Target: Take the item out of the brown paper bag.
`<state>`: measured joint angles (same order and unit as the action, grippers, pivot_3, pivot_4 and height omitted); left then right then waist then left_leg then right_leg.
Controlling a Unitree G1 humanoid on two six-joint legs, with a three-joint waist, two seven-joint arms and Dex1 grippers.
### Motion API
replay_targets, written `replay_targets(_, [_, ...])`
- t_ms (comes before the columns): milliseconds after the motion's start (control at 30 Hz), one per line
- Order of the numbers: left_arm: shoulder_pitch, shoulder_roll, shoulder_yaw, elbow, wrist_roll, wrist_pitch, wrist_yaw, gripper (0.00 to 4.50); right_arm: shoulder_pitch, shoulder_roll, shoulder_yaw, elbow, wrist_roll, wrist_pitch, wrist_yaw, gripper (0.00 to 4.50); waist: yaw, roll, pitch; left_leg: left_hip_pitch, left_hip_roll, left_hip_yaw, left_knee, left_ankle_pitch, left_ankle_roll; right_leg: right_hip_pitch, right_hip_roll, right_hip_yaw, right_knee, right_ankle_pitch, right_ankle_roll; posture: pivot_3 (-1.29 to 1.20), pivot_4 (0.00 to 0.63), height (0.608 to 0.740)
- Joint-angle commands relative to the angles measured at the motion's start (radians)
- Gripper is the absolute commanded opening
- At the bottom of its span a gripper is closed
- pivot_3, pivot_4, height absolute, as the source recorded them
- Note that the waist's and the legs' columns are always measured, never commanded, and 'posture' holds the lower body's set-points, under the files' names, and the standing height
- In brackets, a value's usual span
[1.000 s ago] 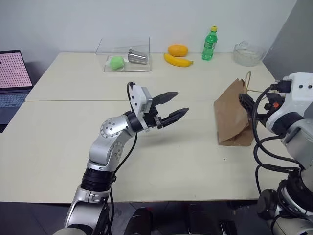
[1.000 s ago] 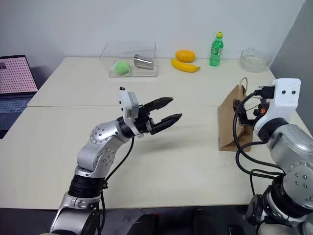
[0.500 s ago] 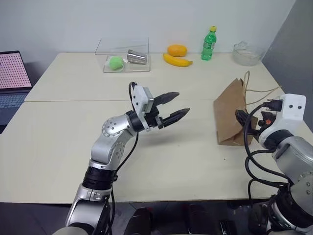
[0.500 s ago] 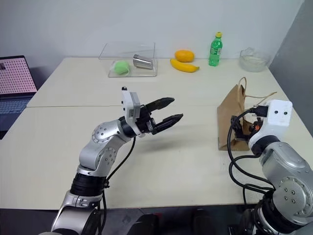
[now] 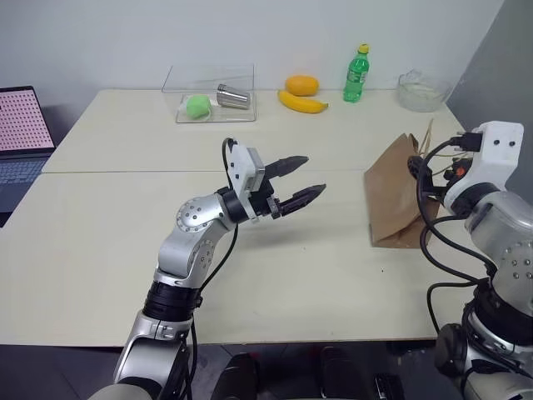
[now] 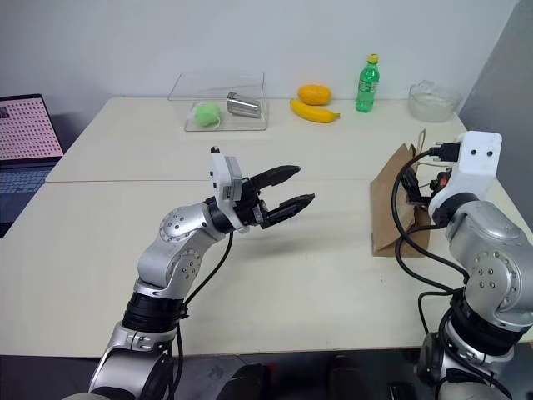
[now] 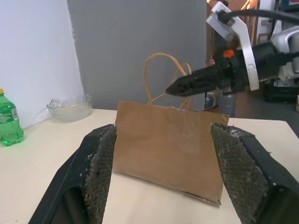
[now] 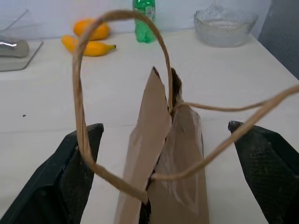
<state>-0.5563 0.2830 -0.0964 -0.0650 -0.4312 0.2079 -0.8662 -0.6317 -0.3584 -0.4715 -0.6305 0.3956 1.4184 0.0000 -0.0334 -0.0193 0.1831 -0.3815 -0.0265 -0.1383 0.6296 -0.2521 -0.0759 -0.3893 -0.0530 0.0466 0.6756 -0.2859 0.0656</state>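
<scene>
My right gripper grabs the paper bag (image 5: 396,206) (image 8: 142,144) by its cord handles next, to bring the bag within reach of my left gripper.
The brown paper bag (image 5: 396,206) stands creased on the right side of the table, its cord handles (image 8: 122,18) looping up from the top. My right gripper (image 8: 164,127) is open at the bag's top edge, one finger on either side of the paper mouth and the handles. One black finger (image 7: 198,83) of it shows above the bag in the left wrist view. My left gripper (image 5: 311,174) hangs open and empty over mid-table, pointing toward the bag from well to its left. The item is hidden; the slit of the bag mouth shows nothing inside.
Along the table's far edge are a clear tray (image 5: 212,115) with a green ball (image 5: 197,106) and a metal can (image 5: 234,96), an orange fruit (image 5: 301,85), a banana (image 5: 303,104), a green bottle (image 5: 356,75) and a glass bowl (image 5: 419,92). A laptop (image 5: 21,129) sits far left.
My right hand dipped beside the bag half a second ago and has come back up and forward to the bag's top. The left arm has stayed put.
</scene>
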Motion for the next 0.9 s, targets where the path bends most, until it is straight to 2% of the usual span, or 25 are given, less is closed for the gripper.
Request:
replay_targets(33, [-0.022,-0.004,0.004,-0.014,0.003,-0.025,-0.006,3.38,-0.057,-0.023,-0.041,0.009,-0.005,-0.021,0.010,4.33,0.000,0.000,0.000,0.000,0.000,0.000,0.000,0.000,0.000,0.000,0.000,0.000,0.000,0.000,0.000,0.00,0.150,0.740])
replay_targets(100, [-0.026,-0.007,0.002,-0.007,0.006,-0.030,-0.007,3.40,-0.071,-0.036,-0.049,0.030,-0.006,-0.022,0.017,3.91,0.001,0.000,0.000,0.000,0.000,0.000,0.000,0.000,0.000,0.000,0.000,0.000,0.000,0.000,0.000,0.00,0.150,0.740])
replay_targets(433, [-0.035,-0.009,-0.001,0.007,0.010,-0.042,-0.019,3.40,-0.103,-0.120,-0.033,0.106,0.001,-0.009,0.087,0.15,0.000,0.000,0.000,0.000,0.000,0.000,0.000,0.000,0.000,0.000,0.000,0.000,0.000,0.000,0.000,0.00,0.150,0.740])
replay_targets(467, [-0.036,-0.009,0.001,0.007,0.010,-0.041,-0.020,3.40,-0.113,-0.130,-0.033,0.120,0.006,-0.005,0.099,0.02,0.000,0.000,0.000,0.000,0.000,0.000,0.000,0.000,0.000,0.000,0.000,0.000,0.000,0.000,0.000,0.00,0.150,0.740])
replay_targets(633, [-0.036,0.004,0.021,-0.003,-0.008,-0.018,-0.017,3.40,-0.164,-0.237,0.024,0.211,0.037,-0.020,0.205,0.02,0.000,0.002,0.001,-0.001,0.000,0.000,0.000,0.000,0.000,0.000,0.000,0.000,-0.001,0.000,0.000,0.00,0.150,0.740])
replay_targets(800, [-0.018,0.024,0.069,-0.055,-0.069,0.065,0.012,3.40,-0.196,-0.496,0.263,0.353,-0.010,-0.277,0.446,0.02,-0.002,0.004,0.003,-0.001,0.000,0.001,0.000,0.000,0.000,0.000,0.000,0.000,-0.003,0.000,0.000,0.00,0.150,0.740])
replay_targets(900, [0.029,0.042,0.119,-0.146,-0.148,0.165,0.062,3.40,-0.283,-0.629,0.465,0.482,-0.135,-0.552,0.626,0.02,-0.013,0.006,0.006,-0.002,0.000,0.002,-0.001,0.000,0.000,-0.001,-0.001,0.000,-0.004,0.000,0.000,0.00,0.150,0.740])
